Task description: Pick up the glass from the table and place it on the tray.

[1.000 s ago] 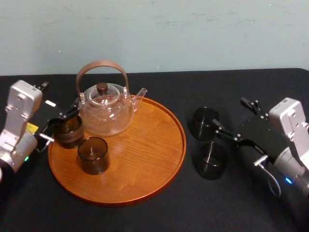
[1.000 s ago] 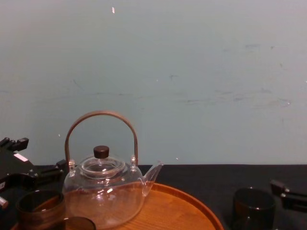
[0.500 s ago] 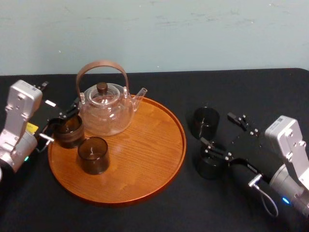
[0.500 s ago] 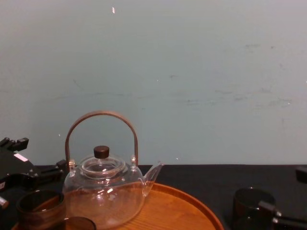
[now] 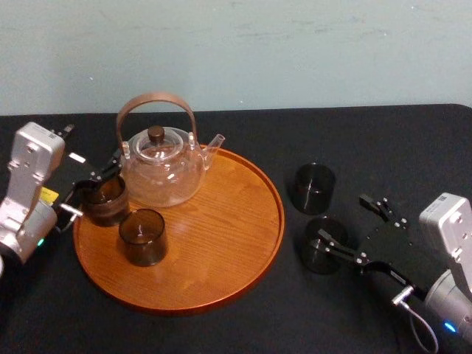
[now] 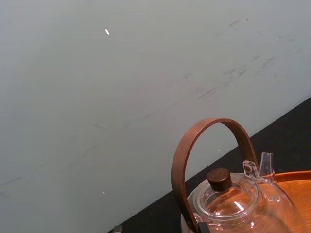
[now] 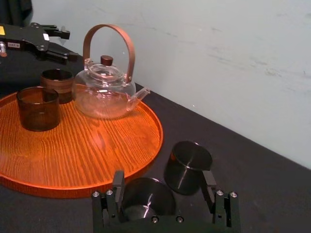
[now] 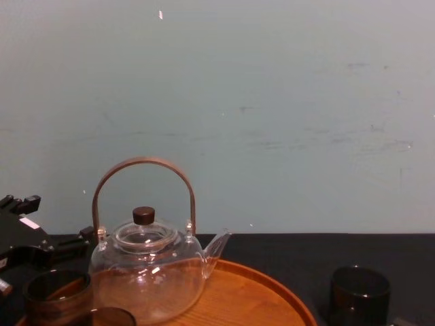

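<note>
My right gripper grabs the near dark glass's smooth side [image 7: 147, 200] next, to place the glass on the round wooden tray [image 7: 97, 145].
Two dark glasses stand on the black table [image 5: 369, 140] right of the round wooden tray [image 5: 221, 243]: a far glass [image 5: 315, 188] [image 7: 188, 165] [image 8: 360, 295] and a near glass [image 5: 318, 249] [image 7: 146, 196]. My right gripper [image 5: 341, 218] [image 7: 163, 184] is open and low at the near right; the near glass sits between its fingers, close to one of them. Two more glasses stand on the tray, one at its left rim [image 5: 105, 200] and one nearer the front [image 5: 142, 236]. My left gripper [image 5: 90, 186] is open beside the rim glass.
A clear glass teapot [image 5: 162, 168] [image 6: 228, 204] [image 8: 146, 272] with a brown arched handle stands at the back left of the tray. The tray's middle and right part is bare wood. A pale wall runs behind the table.
My right gripper has drawn back toward me and to the right, from beside the far glass to around the near one, dropping out of the chest view. The left arm and all glasses stayed put.
</note>
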